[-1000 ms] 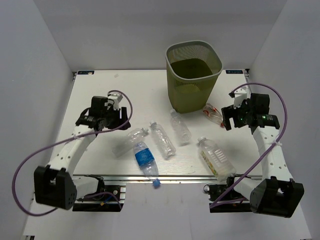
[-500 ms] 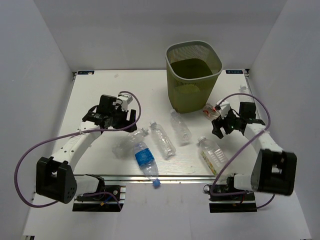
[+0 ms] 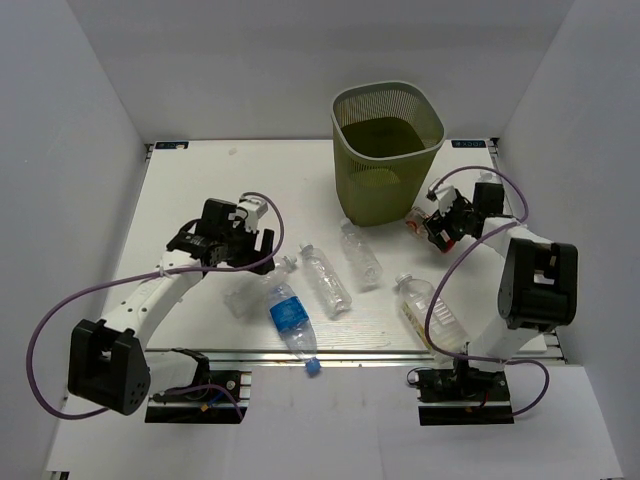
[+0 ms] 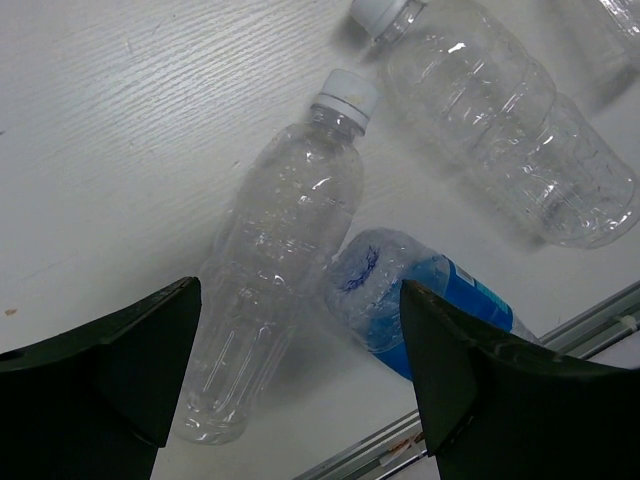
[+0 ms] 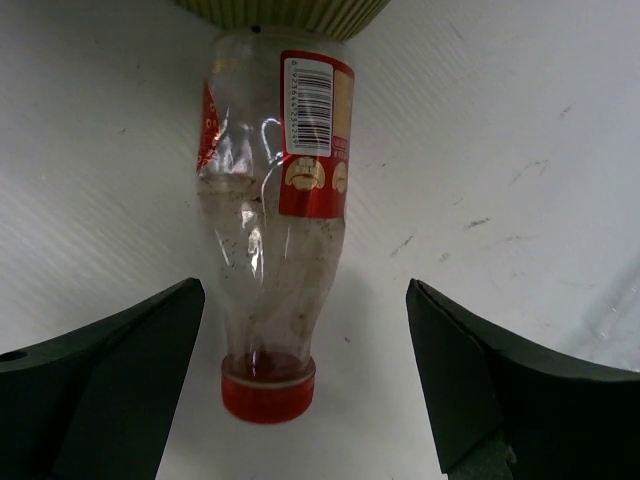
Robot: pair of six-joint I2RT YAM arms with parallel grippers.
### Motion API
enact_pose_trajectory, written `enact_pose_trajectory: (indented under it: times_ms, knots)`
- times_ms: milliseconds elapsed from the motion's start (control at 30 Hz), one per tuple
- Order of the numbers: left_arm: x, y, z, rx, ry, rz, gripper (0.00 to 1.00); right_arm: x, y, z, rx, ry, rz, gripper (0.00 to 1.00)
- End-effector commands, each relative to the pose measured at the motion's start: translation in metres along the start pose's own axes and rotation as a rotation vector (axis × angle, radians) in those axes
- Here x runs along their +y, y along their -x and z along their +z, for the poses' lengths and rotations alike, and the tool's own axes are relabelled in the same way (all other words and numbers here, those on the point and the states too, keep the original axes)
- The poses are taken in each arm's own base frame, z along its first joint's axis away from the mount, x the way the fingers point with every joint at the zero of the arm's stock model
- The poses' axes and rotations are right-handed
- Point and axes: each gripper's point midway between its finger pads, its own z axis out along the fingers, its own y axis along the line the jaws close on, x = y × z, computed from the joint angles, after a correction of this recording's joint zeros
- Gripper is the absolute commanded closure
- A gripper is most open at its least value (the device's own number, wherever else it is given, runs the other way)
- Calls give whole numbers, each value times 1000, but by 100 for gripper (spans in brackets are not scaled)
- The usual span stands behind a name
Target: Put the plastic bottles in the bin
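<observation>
The robot's open fingers are above the narrow neck of the red-labelled bottle [image 3: 419, 221], which is between them. The right gripper should go lower first and then close on the bottle's neck.
The olive-green mesh bin [image 3: 388, 150] stands at the back of the table. Several clear plastic bottles lie in front of it. The red-labelled bottle [image 3: 419, 221] lies by the bin's right foot. My right gripper [image 3: 442, 228] is open just beside it; in the right wrist view the bottle [image 5: 275, 220] lies between the spread fingers, its red cap [image 5: 268, 388] nearest me. My left gripper [image 3: 236, 250] is open over a white-capped clear bottle [image 4: 280, 260], next to the blue-labelled bottle [image 4: 440, 300]. The larger pale-label bottle [image 3: 430, 312] lies front right.
Two more clear bottles [image 3: 325, 280] [image 3: 360, 255] lie mid-table. The blue-labelled bottle's cap [image 3: 314, 366] hangs over the front rail. The bin's base [image 5: 280, 10] touches the red bottle's bottom end. White walls enclose the table on three sides.
My right gripper has swung in and back toward the bin, reaching the red-labelled bottle. My left gripper has moved right and forward over the white-capped clear bottle. No bottle has moved.
</observation>
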Motion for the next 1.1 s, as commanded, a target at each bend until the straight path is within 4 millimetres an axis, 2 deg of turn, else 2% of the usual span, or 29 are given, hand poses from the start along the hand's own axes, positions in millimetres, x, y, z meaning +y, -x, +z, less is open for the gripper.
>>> enact_pose_trajectory:
  times_ms: [0, 167, 233, 267, 300, 367, 400, 433, 467, 533, 567, 633, 667, 733, 767, 800, 833, 867, 900, 933, 967, 1033, 1067]
  knots:
    - [-11, 8, 0, -21, -55, 56, 10, -2, 0, 11, -6, 64, -54, 13]
    - [-25, 18, -2, -48, -120, 138, 8, 17, -23, 27, 49, 164, -38, 13]
    - [-22, 16, -1, -31, -96, 164, 8, 21, -31, 33, 71, 181, -25, 18]
    - [-22, 15, 5, -10, -93, 167, 8, 20, -32, 37, 71, 190, -23, 24]
    - [-20, 12, 7, 18, -84, 160, 8, 17, -31, 39, 70, 193, -19, 38]
    - [-20, 3, 20, 80, -85, 171, 8, 22, -38, 40, 101, 236, -9, 60]
    - [-19, 3, 22, 99, -85, 177, 7, 26, -40, 36, 123, 279, -30, 77]
    - [-21, 3, 27, 112, -81, 186, 7, 40, -50, 28, 162, 348, -35, 86]
    - [-18, -1, 35, 152, -58, 205, 7, 42, -49, 18, 185, 385, -26, 96]
    - [-11, -4, 41, 190, -23, 222, 6, 45, -52, 7, 185, 428, -85, 100]
    - [-9, -9, 44, 217, 2, 242, 6, 54, -51, -10, 194, 465, -84, 100]
    - [-8, -8, 47, 232, 19, 255, 3, 48, -30, -35, 129, 418, -126, 100]
    - [-10, -11, 50, 246, 22, 265, 3, 48, -31, -46, 118, 417, -137, 100]
    - [-6, -13, 52, 258, 54, 278, 3, 43, 0, -76, 32, 370, -176, 100]
    - [-7, -18, 57, 279, 58, 285, 3, 38, 8, -86, -17, 353, -188, 100]
    - [-6, -21, 60, 294, 67, 294, 3, 33, 37, -109, -84, 313, -234, 100]
    - [0, -24, 62, 309, 101, 297, 3, 45, 51, -122, -136, 351, -224, 100]
    - [0, -27, 65, 324, 108, 308, 3, 43, 58, -134, -167, 340, -220, 100]
    - [4, -33, 66, 341, 133, 292, 3, 59, 65, -152, -185, 381, -211, 100]
    - [4, -36, 68, 352, 142, 305, 3, 54, 101, -173, -285, 341, -256, 100]
    - [7, -34, 70, 337, 167, 293, 3, 61, 110, -184, -310, 356, -245, 100]
    - [9, -34, 73, 324, 192, 295, 5, 54, 161, -215, -431, 293, -259, 100]
    - [12, -36, 77, 324, 204, 297, 5, 49, 180, -226, -469, 269, -265, 100]
